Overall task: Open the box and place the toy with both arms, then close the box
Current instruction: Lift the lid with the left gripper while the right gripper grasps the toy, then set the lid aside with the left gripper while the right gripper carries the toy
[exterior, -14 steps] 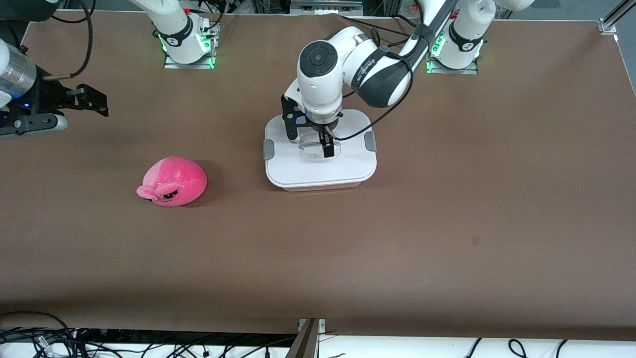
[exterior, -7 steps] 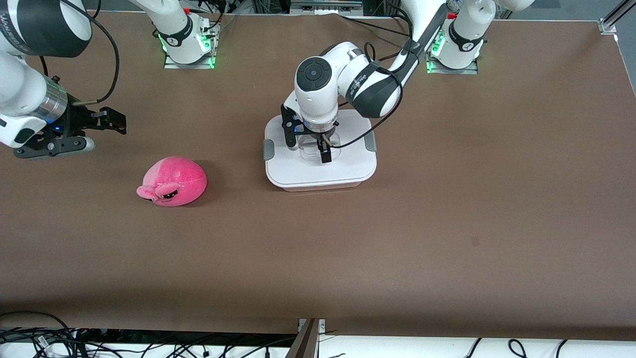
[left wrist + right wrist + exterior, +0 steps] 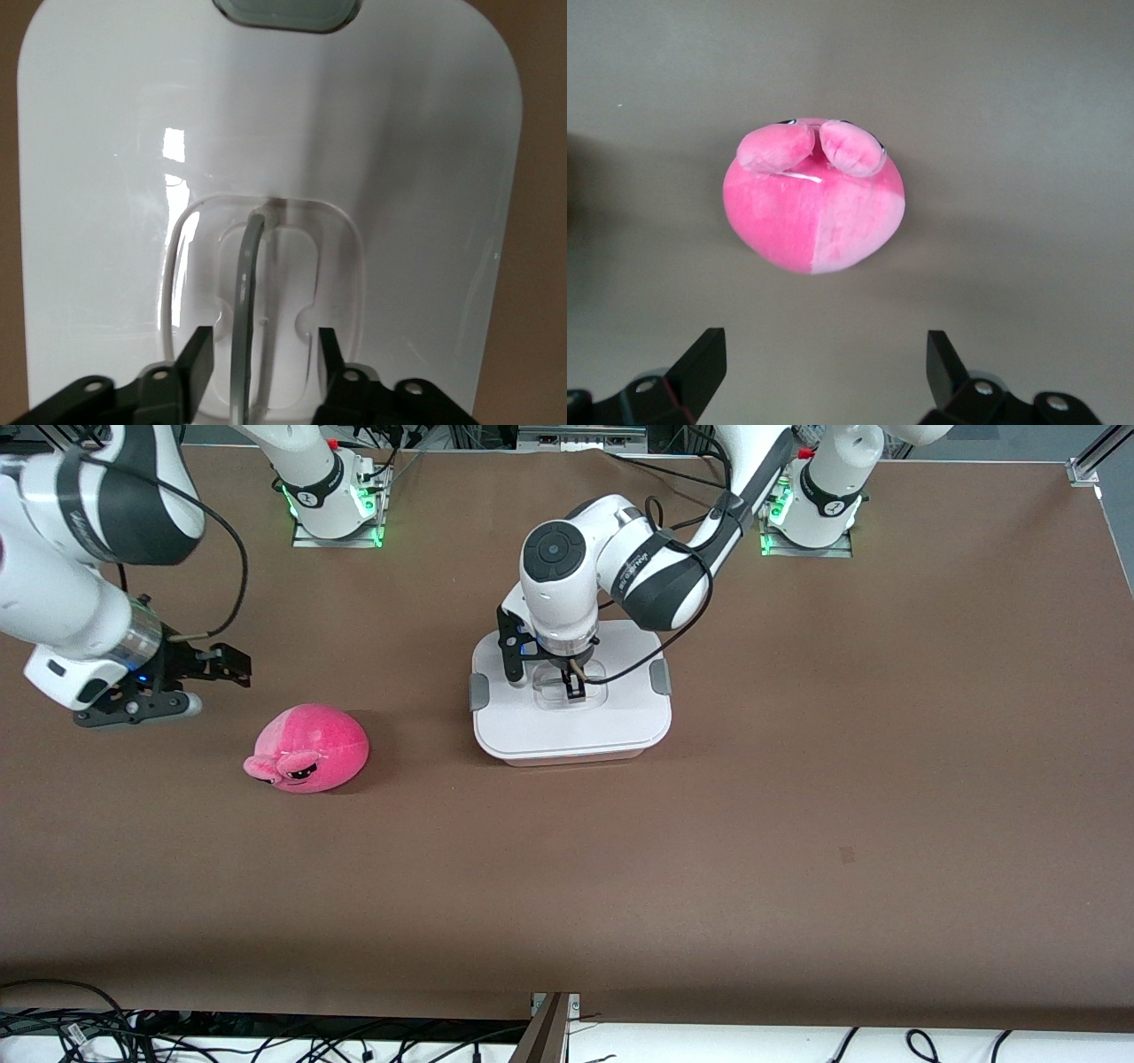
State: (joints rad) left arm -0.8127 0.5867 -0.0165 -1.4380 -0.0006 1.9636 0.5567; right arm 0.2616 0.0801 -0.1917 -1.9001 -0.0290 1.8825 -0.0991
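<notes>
I should grab the pink plush toy by its round body (image 3: 322,737) with my right gripper next. Then the toy can go in the box (image 3: 571,731).
The box (image 3: 571,731) stands shut mid-table, its white lid (image 3: 416,150) on, with grey clips (image 3: 478,691) at both ends. My left gripper (image 3: 573,688) is down on the lid, open, its fingers astride the clear handle (image 3: 245,283) with a gap on each side (image 3: 264,343). The pink plush toy (image 3: 310,748) lies on the table toward the right arm's end, nearer the front camera than the box. My right gripper (image 3: 226,666) is open and empty, low over the table beside the toy. The toy lies ahead of its wide-open fingers in the right wrist view (image 3: 815,199).
The two arm bases (image 3: 337,505) (image 3: 811,509) with green lights stand at the table's back edge. Cables (image 3: 89,1036) hang below the front edge. Bare brown table (image 3: 797,824) spreads around the box and toy.
My right arm has swung in and down toward the toy. My left gripper has lowered onto the lid's handle, fingers still apart.
</notes>
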